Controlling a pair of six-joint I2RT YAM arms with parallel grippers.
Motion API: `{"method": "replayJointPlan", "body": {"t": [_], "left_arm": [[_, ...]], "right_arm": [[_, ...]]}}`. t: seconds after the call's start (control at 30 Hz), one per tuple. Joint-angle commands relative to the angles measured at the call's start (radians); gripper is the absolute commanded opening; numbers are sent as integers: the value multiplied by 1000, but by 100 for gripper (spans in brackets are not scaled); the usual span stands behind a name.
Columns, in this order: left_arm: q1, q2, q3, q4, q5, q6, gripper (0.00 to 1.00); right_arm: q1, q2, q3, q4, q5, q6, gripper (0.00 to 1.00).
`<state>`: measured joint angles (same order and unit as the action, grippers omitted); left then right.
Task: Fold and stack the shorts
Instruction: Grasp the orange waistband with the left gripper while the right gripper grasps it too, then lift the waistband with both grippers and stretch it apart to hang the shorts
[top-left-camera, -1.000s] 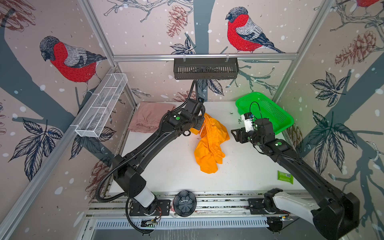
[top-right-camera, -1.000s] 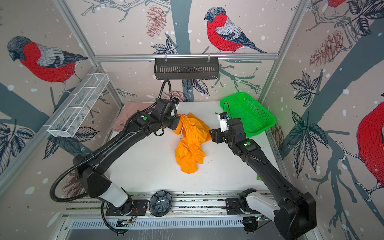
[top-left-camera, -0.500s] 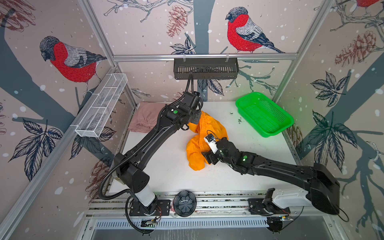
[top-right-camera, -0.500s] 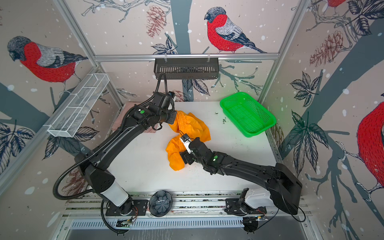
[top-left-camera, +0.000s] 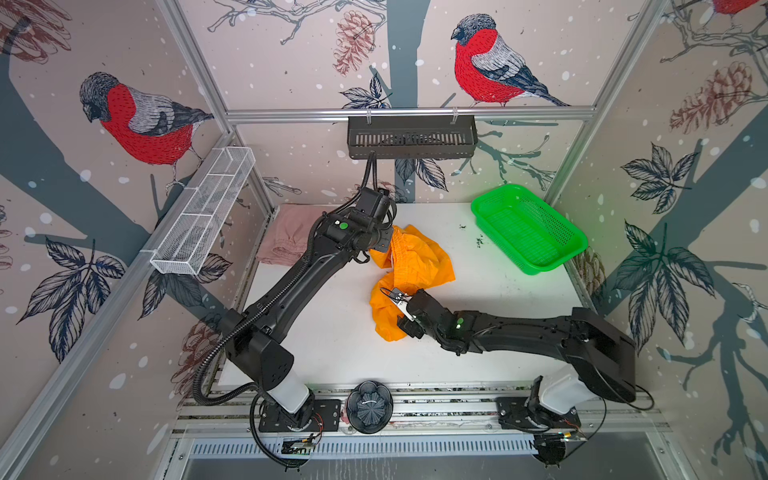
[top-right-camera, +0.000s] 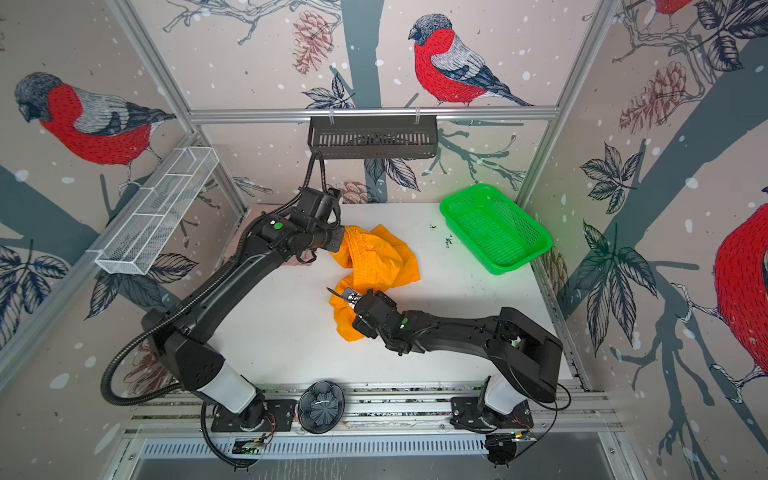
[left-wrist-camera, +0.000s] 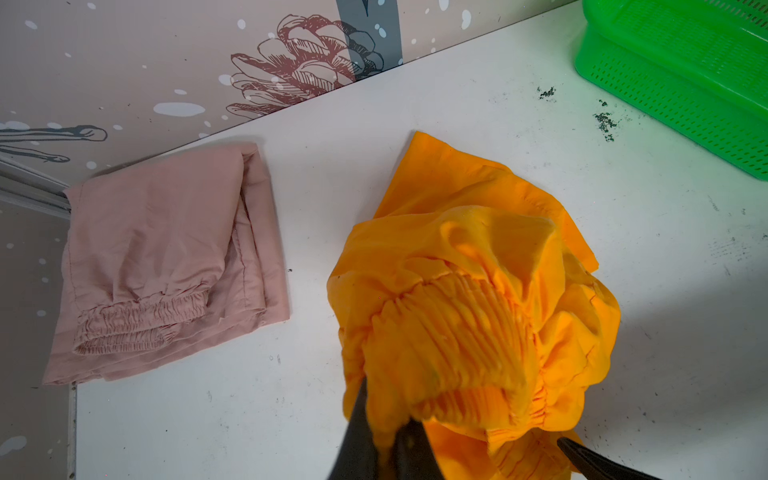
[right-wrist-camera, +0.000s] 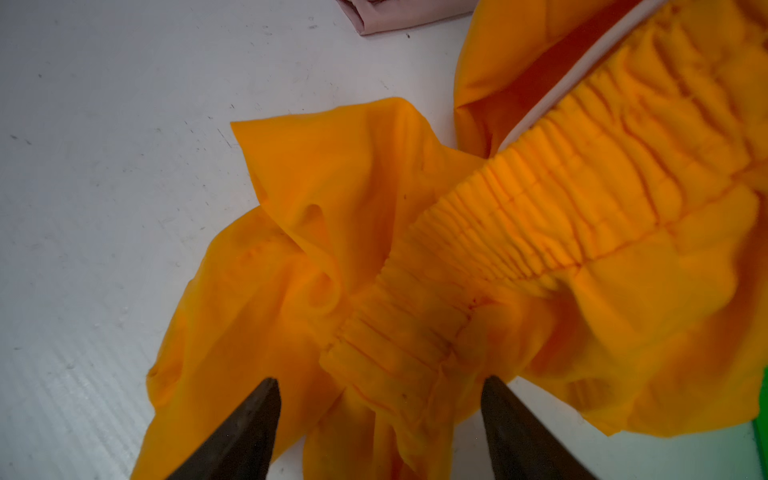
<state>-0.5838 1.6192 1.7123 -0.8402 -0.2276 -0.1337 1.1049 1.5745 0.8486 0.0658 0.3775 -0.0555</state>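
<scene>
My right gripper pinches the orange shorts by their waistband (top-left-camera: 405, 286) (right-wrist-camera: 395, 353) next, at its near end, opposite my left gripper, to spread the shorts flat.
The orange shorts (top-left-camera: 415, 262) (top-right-camera: 376, 259) lie bunched in the middle of the white table, one end lifted. My left gripper (left-wrist-camera: 388, 424) (top-left-camera: 384, 245) is shut on their gathered waistband (left-wrist-camera: 457, 332) at the far end. My right gripper (right-wrist-camera: 380, 382) (top-left-camera: 399, 316) is low at the near end of the shorts, open. Its two dark fingertips (right-wrist-camera: 266, 399) stand on either side of the waistband (right-wrist-camera: 395, 353) without pinching it. The pink shorts (top-left-camera: 286, 237) (left-wrist-camera: 166, 266) lie folded in the far left corner of the table, apart from both grippers.
A green mesh basket (top-left-camera: 552, 266) (left-wrist-camera: 685, 104) stands at the back right of the table (top-left-camera: 332, 340). A white wire rack (top-left-camera: 203, 212) hangs on the left wall and a black rack (top-left-camera: 411, 137) on the back wall. Dark crumbs (top-left-camera: 478, 241) lie beside the basket.
My right arm has swung from beside the green basket down to the near end of the orange shorts. My left gripper has pulled the shorts a little back and left.
</scene>
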Motion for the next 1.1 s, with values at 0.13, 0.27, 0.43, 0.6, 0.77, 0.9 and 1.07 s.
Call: {"method": "replayJointPlan", "body": {"t": [0.13,0.27,0.43,0.6,0.77,0.9,1.07], "left_arm": [[7,-11,-17,22,14,-14,0],[13,-29,-26,16,-12,-21,0],[43,-62,-45,10,-39,-17,0],[76,-91,-32,-8,-54,3,0],[79,-128,12,-8,-4,108,0],[79,-187,69,-19,-59,161,0],[79,-259,179,-39,37,213,0]], "right_arm": [[-36,30,17,79,8,-14,58],[-60,1,20,60,-11,3,22],[-128,-110,2,8,-27,30,4],[-296,-272,12,-41,-185,87,3],[-505,-355,92,-16,-370,132,2],[-627,-340,255,-66,-481,138,1],[-713,-294,466,-143,-638,139,1]]}}
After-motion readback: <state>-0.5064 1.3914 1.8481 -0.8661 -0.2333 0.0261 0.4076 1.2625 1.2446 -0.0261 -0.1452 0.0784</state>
